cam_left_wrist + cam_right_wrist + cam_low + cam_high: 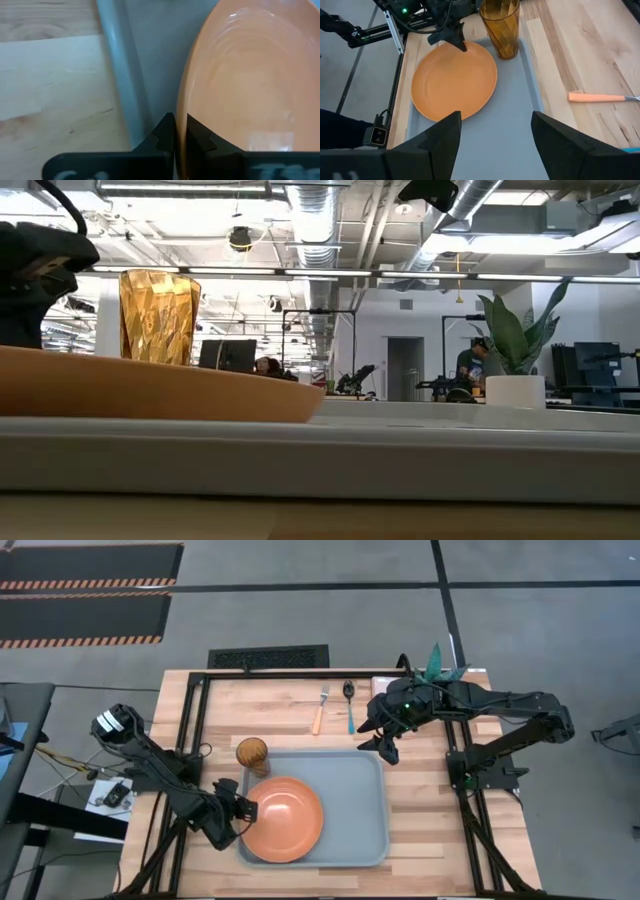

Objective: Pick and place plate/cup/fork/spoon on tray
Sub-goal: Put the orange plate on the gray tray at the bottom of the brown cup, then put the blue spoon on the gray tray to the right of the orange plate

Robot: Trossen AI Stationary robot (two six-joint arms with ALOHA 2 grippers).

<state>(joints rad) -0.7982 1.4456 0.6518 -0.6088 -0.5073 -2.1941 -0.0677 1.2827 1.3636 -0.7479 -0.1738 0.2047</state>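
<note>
The orange plate's held edge [247, 833] is inside the tray's raised side, so it is time to open my left gripper now, and the plate would settle flat.
The orange plate [283, 820] lies over the left half of the grey-blue tray [355, 810], and my left gripper [245, 808] is shut on its left edge. The amber cup [252, 755] stands upright at the tray's far left corner; I cannot tell if it is inside the rim. The orange-handled fork [320, 712] and the teal-handled spoon [349, 705] lie side by side on the wood beyond the tray. My right gripper [385, 745] hangs open above the tray's far right corner, with nothing between its fingers [445, 140]. My left gripper pinches the plate's rim [181, 107] at its left edge, one finger [165, 132] outside and under the rim, the other [200, 135] on the inner side. The fingers come from the table's left, slanting down. In the low view the held side [60, 375] stands higher than the far side.
A white pot with a green plant [440, 665] stands at the table's far right, behind my right arm. The tray's right half [510, 110] is bare. Black frame rails run along the table's left and right sides.
</note>
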